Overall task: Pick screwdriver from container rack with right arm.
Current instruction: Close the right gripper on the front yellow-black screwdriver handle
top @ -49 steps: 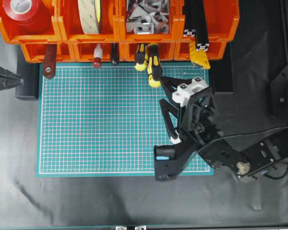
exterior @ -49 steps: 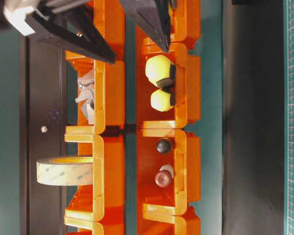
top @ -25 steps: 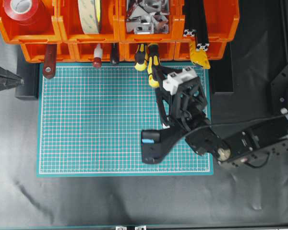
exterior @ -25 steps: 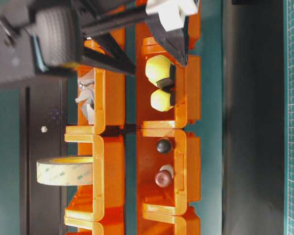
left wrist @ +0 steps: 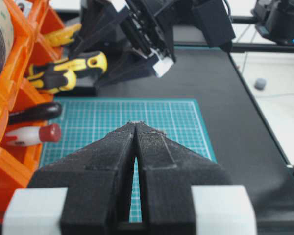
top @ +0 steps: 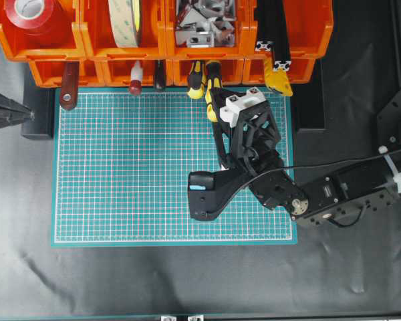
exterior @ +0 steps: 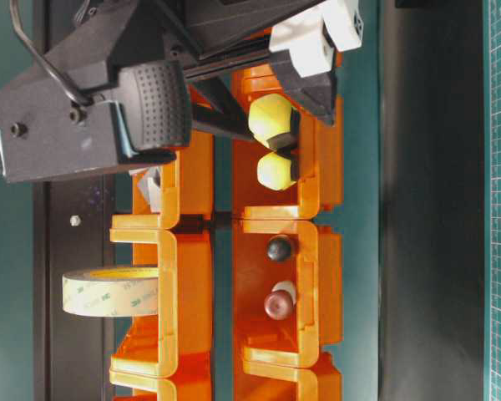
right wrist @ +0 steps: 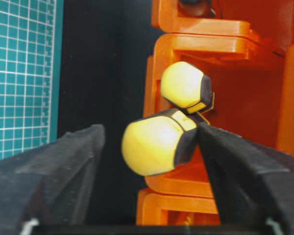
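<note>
The robot's right gripper needs to grab the screwdriver by its yellow handle end next, because the screwdriver's stem is enclosed by the orange bin.
The screwdriver has a yellow-and-black handle that sticks out of a lower bin of the orange container rack over the mat's far edge. My right gripper is open and straddles the handle's end. In the right wrist view the yellow butt lies between the fingers of the gripper. The right finger touches its black band and the left finger stands apart. A stubbier yellow-and-black tool sits just beyond. The shaft is hidden in the bin. My left gripper is shut and empty, left of the mat.
The green cutting mat lies in front of the rack. The upper bins hold a red tape roll, a beige tape roll, metal brackets and black profiles. Red-brown handled tools hang from the lower bins on the left.
My right gripper has moved left and toward the rack, from beside the yellow-and-black handles to either side of the screwdriver's handle end. The left gripper has not visibly changed.
</note>
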Robot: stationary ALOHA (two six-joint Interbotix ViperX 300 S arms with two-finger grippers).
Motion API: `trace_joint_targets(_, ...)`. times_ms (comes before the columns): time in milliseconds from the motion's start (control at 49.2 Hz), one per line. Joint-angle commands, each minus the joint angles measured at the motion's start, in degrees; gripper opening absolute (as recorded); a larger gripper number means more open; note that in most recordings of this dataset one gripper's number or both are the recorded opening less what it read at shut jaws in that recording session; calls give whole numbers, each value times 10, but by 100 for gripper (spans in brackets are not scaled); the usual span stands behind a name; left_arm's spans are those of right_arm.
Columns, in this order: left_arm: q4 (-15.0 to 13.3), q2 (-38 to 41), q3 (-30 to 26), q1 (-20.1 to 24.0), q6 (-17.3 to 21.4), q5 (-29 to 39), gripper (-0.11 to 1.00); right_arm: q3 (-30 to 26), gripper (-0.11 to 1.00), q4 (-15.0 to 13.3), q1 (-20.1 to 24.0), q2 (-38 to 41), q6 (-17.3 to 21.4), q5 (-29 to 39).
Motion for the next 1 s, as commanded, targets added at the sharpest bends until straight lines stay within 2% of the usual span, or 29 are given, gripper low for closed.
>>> trace_joint_targets(0, 2, 2, -7, -1, -2, -4, 0, -6, 64, -3, -1, -7, 3, -3)
trace_joint_targets(102, 2, 2, -7, -2, -2, -3, 0, -9, 45, -2, -1, -6, 4, 2)
trace_joint_targets(508, 2, 2, -5, -2, -3, -4, 0, -31, 45, -2, 6, -5, 4, 40)
trace_joint_targets(975, 2, -2, -3, -2, -3, -3, 0, -86, 40, -2, 47, -11, -4, 115)
